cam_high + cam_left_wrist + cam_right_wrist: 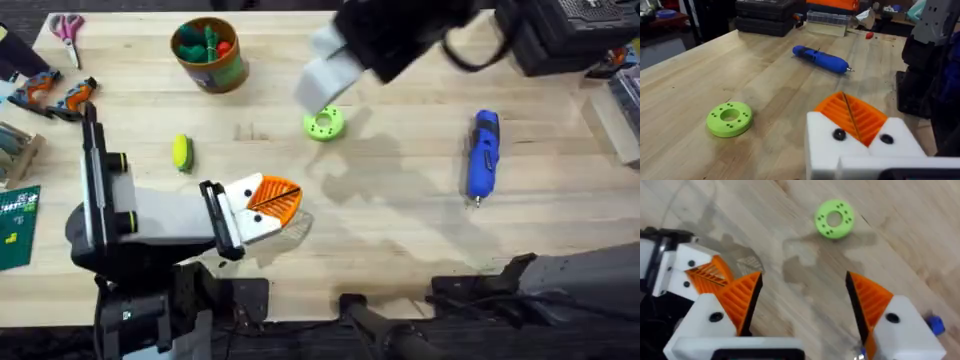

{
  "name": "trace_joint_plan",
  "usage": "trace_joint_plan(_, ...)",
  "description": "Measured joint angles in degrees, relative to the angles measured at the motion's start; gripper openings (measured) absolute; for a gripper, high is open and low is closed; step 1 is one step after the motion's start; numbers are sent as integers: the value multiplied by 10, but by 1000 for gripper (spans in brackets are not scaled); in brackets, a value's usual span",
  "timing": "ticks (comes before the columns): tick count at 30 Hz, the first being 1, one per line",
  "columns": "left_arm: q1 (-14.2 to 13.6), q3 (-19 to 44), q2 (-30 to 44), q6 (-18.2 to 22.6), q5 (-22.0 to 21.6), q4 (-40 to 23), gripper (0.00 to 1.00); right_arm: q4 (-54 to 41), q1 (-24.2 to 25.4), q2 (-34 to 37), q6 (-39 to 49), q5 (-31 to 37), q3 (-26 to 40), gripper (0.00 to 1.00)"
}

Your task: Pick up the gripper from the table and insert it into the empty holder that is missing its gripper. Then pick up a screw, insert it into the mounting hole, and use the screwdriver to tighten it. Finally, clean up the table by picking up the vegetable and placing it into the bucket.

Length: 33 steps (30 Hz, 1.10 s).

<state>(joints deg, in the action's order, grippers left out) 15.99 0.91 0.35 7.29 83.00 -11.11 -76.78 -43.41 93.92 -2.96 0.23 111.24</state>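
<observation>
My right gripper grabs the blue screwdriver around its middle (484, 155) next, since the screwdriver lies long and thick from its back end to its thin bit (477, 202).
My left gripper (268, 203) lies low over the table's front left, its orange ribbed fingers (852, 116) pressed together with nothing between them. Raised above the table's middle, my right gripper (802, 305) is open and holds nothing. The blue screwdriver (483, 155) lies on the right side, bit toward the front edge. The yellow-green vegetable (181, 152) lies left of centre, behind my left gripper. The olive-green bucket (210, 55) stands at the back left with several toy pieces inside. The loose gripper, the holder and the screw are out of view.
A lime-green disc (323, 123) with a centre hole lies mid-table, below my right gripper. Pink-handled scissors (67, 28) sit at the back left corner. Small orange-and-black tools (55, 93) lie at the left edge. Dark cases (570, 35) stand at the back right.
</observation>
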Motion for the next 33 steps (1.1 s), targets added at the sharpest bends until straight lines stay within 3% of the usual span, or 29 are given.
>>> trace_joint_plan(5, 0, 0, 0, 0, 0, 0, 12, -22, 54, -31, -35, 12, -14, 993)
trace_joint_plan(12, 0, 0, 0, 0, 0, 0, 12, 3, 103, -128, -109, 53, -161, 992)
trace_joint_plan(17, 0, 0, 0, 0, 0, 0, 12, 18, 174, -183, -155, 62, -254, 993)
trace_joint_plan(25, 0, 0, 0, 0, 0, 0, 12, 36, 291, -196, -208, 60, -366, 993)
trace_joint_plan(33, 0, 0, 0, 0, 0, 0, 12, 59, 370, -195, -238, 59, -436, 993)
